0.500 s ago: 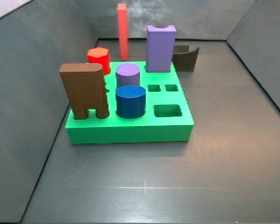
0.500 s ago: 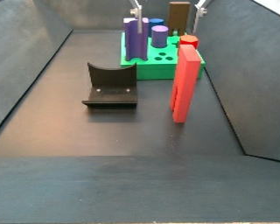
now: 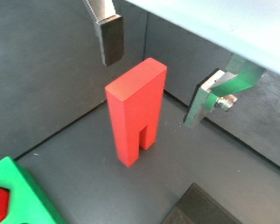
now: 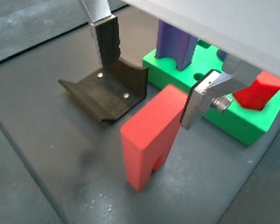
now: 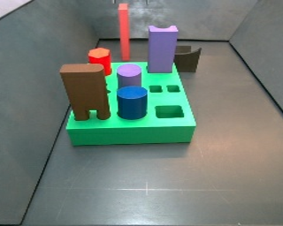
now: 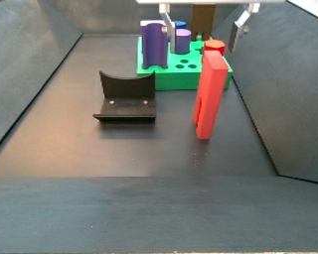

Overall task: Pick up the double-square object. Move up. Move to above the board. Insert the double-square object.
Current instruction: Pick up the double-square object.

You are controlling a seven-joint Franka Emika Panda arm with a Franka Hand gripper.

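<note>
Next, the gripper reaches the double-square object and takes hold of its top, so its two legs stay free to enter the board point(image 5: 132, 130).
The double-square object point(image 6: 211, 94) is a tall, slim, light-red block standing upright on the dark floor, apart from the board; it also shows in the side view from the front point(image 5: 124, 31) and in both wrist views point(image 3: 136, 109) point(image 4: 154, 136). My gripper point(image 6: 203, 16) hangs open above its top, one finger point(image 3: 111, 39) on each side point(image 3: 206, 96), touching nothing. In a wrist view the gripper point(image 4: 153, 70) has the block's top below the gap. The green board point(image 5: 132, 130) shows two small square holes point(image 5: 165, 88).
On the board stand a brown two-legged block point(image 5: 82, 88), a blue cylinder point(image 5: 132, 101), a lilac cylinder point(image 5: 130, 75), a short red prism with flat sides point(image 5: 99, 58) and a purple block point(image 5: 163, 48). The fixture point(image 6: 124, 96) stands on the floor beside the red block. Grey walls enclose the floor.
The gripper has shifted slightly sideways, more centred over the red block. The block and the board's pieces have not moved.
</note>
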